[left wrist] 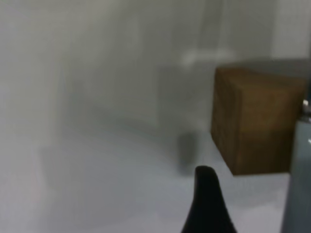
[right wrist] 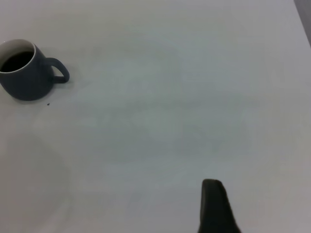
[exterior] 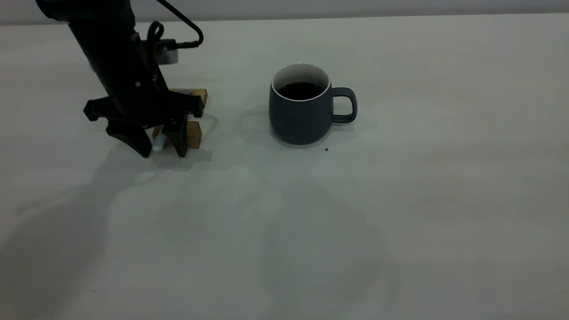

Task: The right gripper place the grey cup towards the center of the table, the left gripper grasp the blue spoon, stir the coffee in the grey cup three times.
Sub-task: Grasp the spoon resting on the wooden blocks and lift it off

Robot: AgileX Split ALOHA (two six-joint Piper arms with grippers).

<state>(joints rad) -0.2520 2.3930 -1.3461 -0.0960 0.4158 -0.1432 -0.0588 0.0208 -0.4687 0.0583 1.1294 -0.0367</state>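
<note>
My left fingers reach down on both sides of the blue spoon at its handle end (exterior: 158, 143), beside the wooden block (exterior: 194, 135). My left gripper should close now, as it would hold the spoon.
The grey cup (exterior: 302, 113) stands near the middle of the table (exterior: 400, 200), handle to the right, with dark coffee (exterior: 300, 90) inside; it also shows in the right wrist view (right wrist: 26, 77). The blue spoon (exterior: 158, 143) lies across two wooden blocks, mostly hidden by the arm; only its pale handle end and part of its metal bowl show. My left gripper (exterior: 164, 154) is open and low, one finger on each side of that handle end. In the left wrist view the handle (left wrist: 299, 179) runs beside one finger (left wrist: 208, 194). Of the right gripper only one finger (right wrist: 214, 201) shows, far from the cup.
Two brown wooden blocks (exterior: 194, 133) (exterior: 198, 94) sit under the left gripper; one shows at the right of the left wrist view (left wrist: 257, 121). A tiny dark speck (exterior: 326, 150) lies just in front of the cup. The table's far edge meets a wall.
</note>
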